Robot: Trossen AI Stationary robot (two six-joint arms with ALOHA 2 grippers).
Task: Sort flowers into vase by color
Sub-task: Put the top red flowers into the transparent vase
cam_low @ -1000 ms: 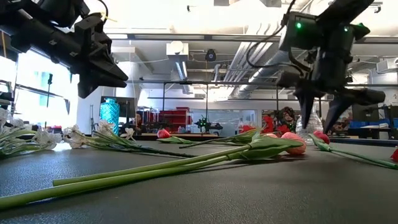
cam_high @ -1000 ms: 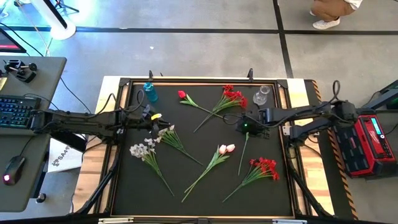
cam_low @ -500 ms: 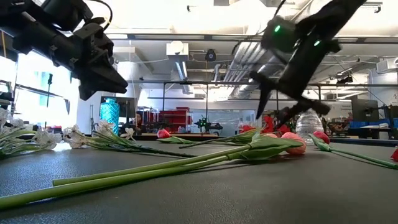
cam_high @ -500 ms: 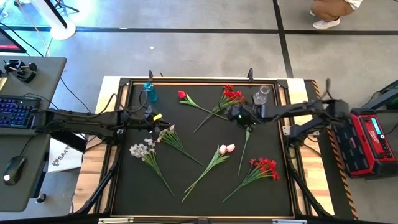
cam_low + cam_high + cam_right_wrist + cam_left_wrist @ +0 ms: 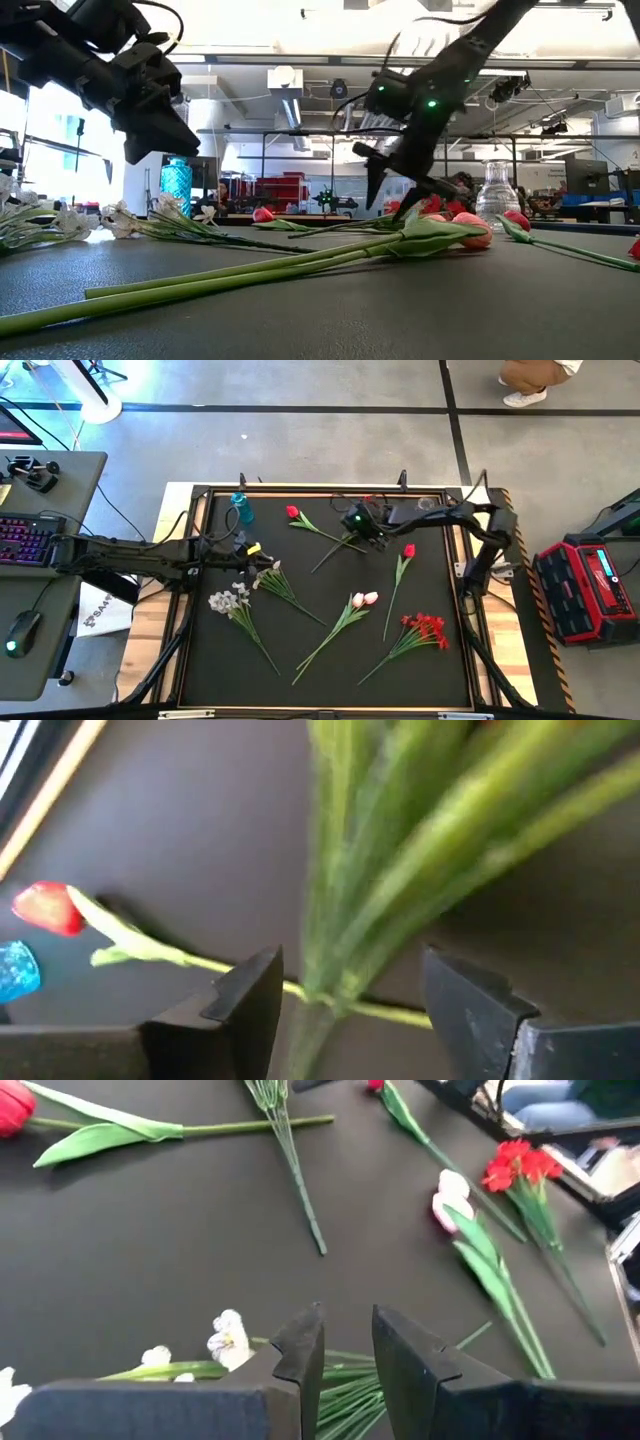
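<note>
My right gripper grips the red spray by its green stems next, so that its red blossoms stay free to show in the vase.
My right gripper is open and hangs low over the far red spray. In the right wrist view its fingers stand on either side of the spray's green stems; I cannot tell whether they touch. The spray's stem end lies on the mat. My left gripper hovers above a white blossom spray, its fingers a narrow gap apart. Flat on the mat lie a red bud, a second red bud, pale tulips, another red spray and a second white spray.
A blue vase stands at the mat's far left. A clear glass vase stands at the far right, under my right arm in the high view. A raised frame borders the black mat. The near strip of mat is bare.
My right gripper has swung from over the single red bud's stem toward the far-left, onto the far red spray, and come down over its stems. That bud now shows uncovered on the mat.
</note>
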